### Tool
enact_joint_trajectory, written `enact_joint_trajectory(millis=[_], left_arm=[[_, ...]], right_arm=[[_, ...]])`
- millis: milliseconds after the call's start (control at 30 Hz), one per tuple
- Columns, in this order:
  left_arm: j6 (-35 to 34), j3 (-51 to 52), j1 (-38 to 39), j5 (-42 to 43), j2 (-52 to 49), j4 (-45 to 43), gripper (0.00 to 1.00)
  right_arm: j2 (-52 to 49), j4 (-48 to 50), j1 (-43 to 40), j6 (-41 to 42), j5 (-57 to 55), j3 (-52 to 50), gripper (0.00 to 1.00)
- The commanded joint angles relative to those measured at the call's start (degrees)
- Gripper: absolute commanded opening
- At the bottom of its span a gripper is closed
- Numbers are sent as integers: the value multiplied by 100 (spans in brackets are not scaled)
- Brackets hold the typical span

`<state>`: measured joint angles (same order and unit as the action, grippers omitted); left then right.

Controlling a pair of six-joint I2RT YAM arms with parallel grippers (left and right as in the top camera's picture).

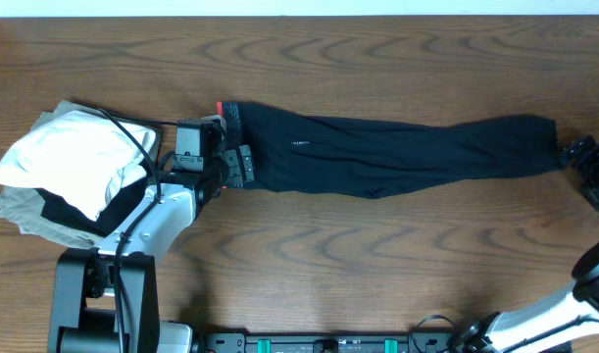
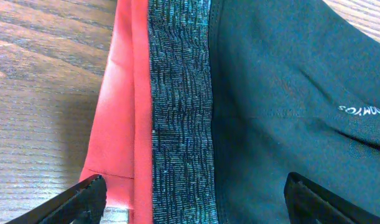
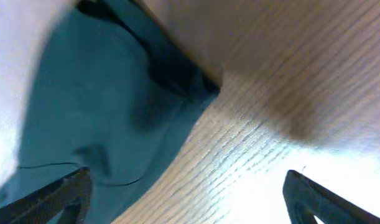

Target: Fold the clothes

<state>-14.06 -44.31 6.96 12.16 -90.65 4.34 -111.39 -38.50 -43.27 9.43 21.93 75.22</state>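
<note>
The legs of the black leggings need to be folded back toward the waistband [image 1: 232, 126], so my right gripper needs to grab the leggings next by the hem at the ankle end [image 1: 553, 146].
A pair of black leggings [image 1: 397, 155] lies stretched left to right across the wooden table, folded lengthwise, with a heathered waistband [image 2: 180, 106] and red lining [image 2: 118, 106] at the left end. My left gripper [image 1: 230, 167] is open, its fingers [image 2: 196, 199] straddling the waistband just above it. My right gripper [image 1: 593, 172] is open at the ankle end; its fingers [image 3: 186, 199] hang over the hem [image 3: 115, 118] and bare wood, holding nothing.
A stack of folded clothes [image 1: 69, 172], white on top over black and beige, sits at the left edge beside the left arm. The table's far edge runs along the top of the overhead view.
</note>
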Motion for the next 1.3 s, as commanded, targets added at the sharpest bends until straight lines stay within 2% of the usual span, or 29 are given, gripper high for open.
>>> enact_joint_trajectory(millis=[0, 433, 567, 1000, 1067, 1167, 1200, 1233, 1267], left_arm=[[92, -76, -9, 92, -33, 15, 91], [94, -76, -9, 90, -33, -17, 91], [94, -76, -9, 90, -33, -26, 91], [92, -76, -9, 90, -33, -31, 91], [92, -76, -9, 90, -33, -31, 91], [94, -76, -9, 90, -33, -31, 91], [92, -76, -9, 90, -33, -31, 91], [94, -76, -9, 90, -33, -31, 91], [94, -79, -9, 90, -31, -31, 91]], right_arm=[[-437, 22, 15, -138, 153, 74, 91], [-955, 605, 61, -133, 295, 74, 90], [-970, 719, 129, -72, 295, 74, 86], [-1128, 1016, 531, 192, 247, 74, 82], [-1176, 1056, 586, 258, 245, 74, 79], [-1202, 1150, 645, 365, 229, 74, 68], [-1202, 1187, 645, 385, 232, 74, 58], [-1202, 1209, 643, 385, 232, 74, 44], [-1202, 1224, 636, 382, 227, 74, 12]])
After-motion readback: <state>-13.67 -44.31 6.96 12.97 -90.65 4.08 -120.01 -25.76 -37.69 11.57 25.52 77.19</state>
